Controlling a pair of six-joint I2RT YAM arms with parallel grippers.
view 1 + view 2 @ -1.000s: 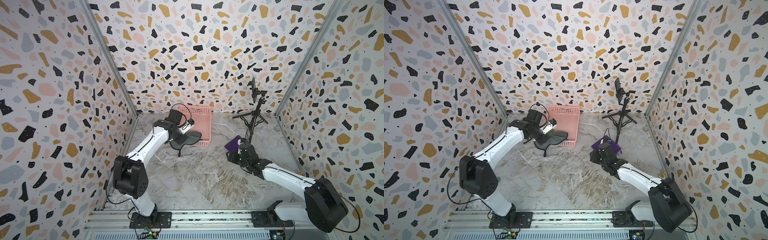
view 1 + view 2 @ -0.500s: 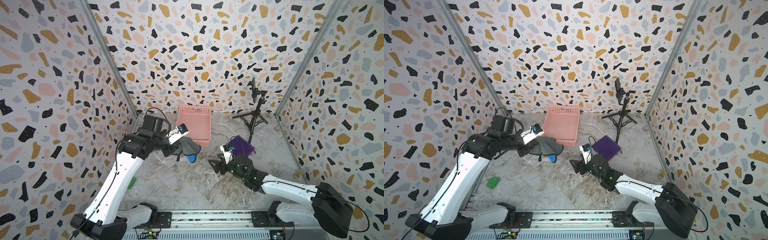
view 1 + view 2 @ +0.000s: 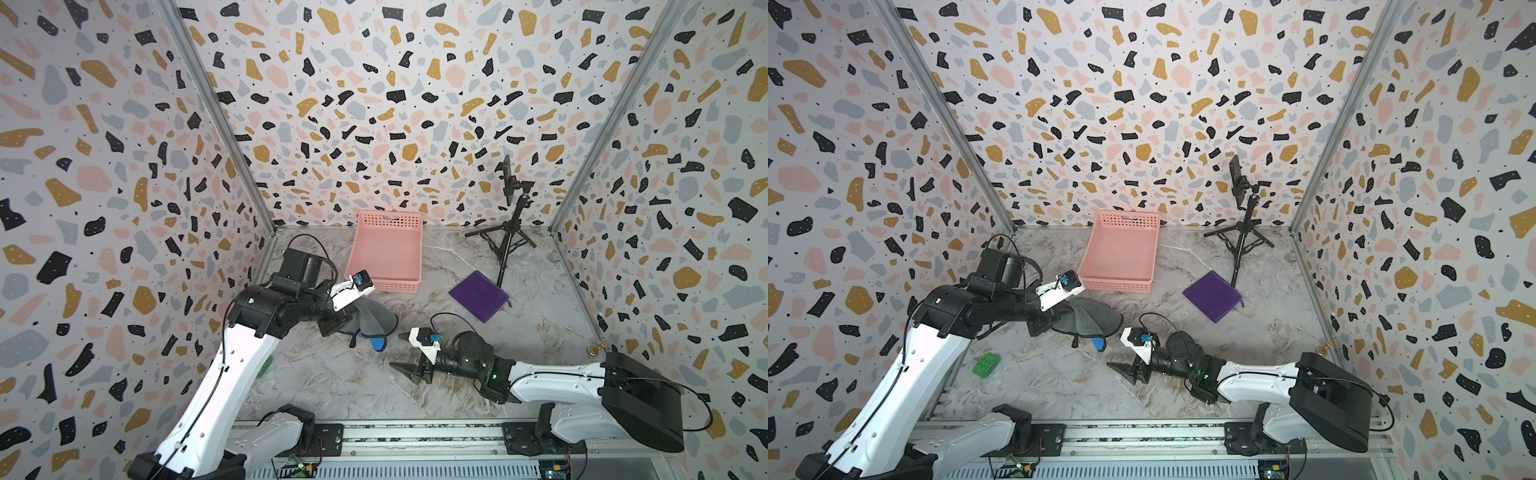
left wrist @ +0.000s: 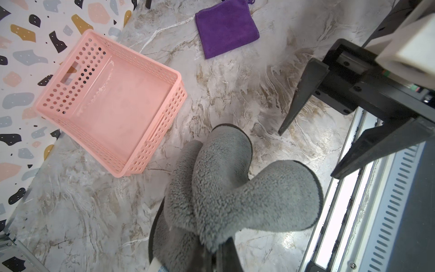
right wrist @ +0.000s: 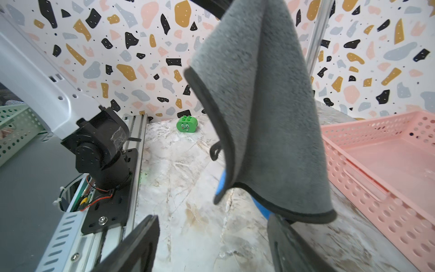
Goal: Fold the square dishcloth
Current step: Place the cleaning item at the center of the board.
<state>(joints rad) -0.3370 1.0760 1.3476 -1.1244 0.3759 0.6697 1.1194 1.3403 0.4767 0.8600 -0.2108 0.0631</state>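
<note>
The right gripper grabs the dishcloth's loose hanging hem next, away from my left gripper, to stretch the dishcloth for folding.
The grey square dishcloth [image 3: 376, 320] [image 3: 1096, 318] hangs bunched from my left gripper [image 3: 338, 326] [image 3: 1046, 324], clear of the marble table in front of the basket. In the left wrist view the fleecy dishcloth [image 4: 235, 188] bulges out of the shut left gripper [image 4: 219, 256]. A blue patch [image 5: 221, 186] shows under its lower hem. My right gripper [image 3: 399, 350] [image 3: 1117, 350] stands open just right of the hanging dishcloth [image 5: 259, 106], low over the table. In the right wrist view, the right gripper [image 5: 211, 247] holds nothing, and one finger [image 5: 287, 242] sits under the hem.
An empty pink basket [image 3: 388, 286] [image 4: 150, 150] stands at the back. A folded purple cloth [image 3: 480, 295] [image 4: 226, 26] lies to the right, beside a black tripod [image 3: 509, 232]. A green toy brick [image 3: 986, 365] [image 5: 187, 124] sits near the left arm's base.
My left arm has drawn back from the basket towards the front, carrying the grey dishcloth. My right gripper has left the purple cloth, swung left toward the dishcloth and opened.
</note>
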